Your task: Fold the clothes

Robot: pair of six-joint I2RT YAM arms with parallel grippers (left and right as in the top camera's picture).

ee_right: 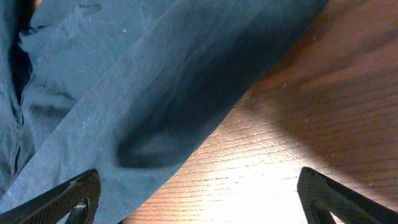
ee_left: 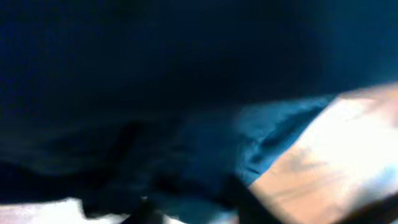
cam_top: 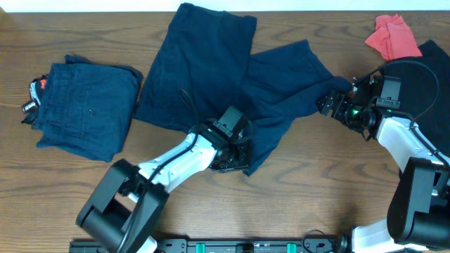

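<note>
The right gripper grabs the dark navy shorts (cam_top: pixel 211 70) by the nearest leg's outer end next. Then it draws the leg out flat for folding.
A pair of dark navy shorts (cam_top: pixel 211 70) lies spread out in the middle of the table, its right leg (cam_top: pixel 288 77) reaching towards the right arm. A folded navy piece (cam_top: pixel 88 105) with a small red-and-white tag (cam_top: pixel 39 84) lies at the left. My left gripper (cam_top: pixel 235 149) sits at the shorts' near hem; its wrist view is blurred and filled with navy fabric (ee_left: pixel 186 93), which is bunched between the jaws (ee_left: pixel 196 211). My right gripper (cam_top: pixel 329 104) is open, its fingers (ee_right: pixel 199 199) spanning the edge of the right leg (ee_right: pixel 124 93) and bare wood.
A red cloth (cam_top: pixel 392 36) lies at the far right back. Another dark garment (cam_top: pixel 437 70) lies beside it at the right edge, behind the right arm. The wooden table (cam_top: pixel 316 190) shows between the arms' bases.
</note>
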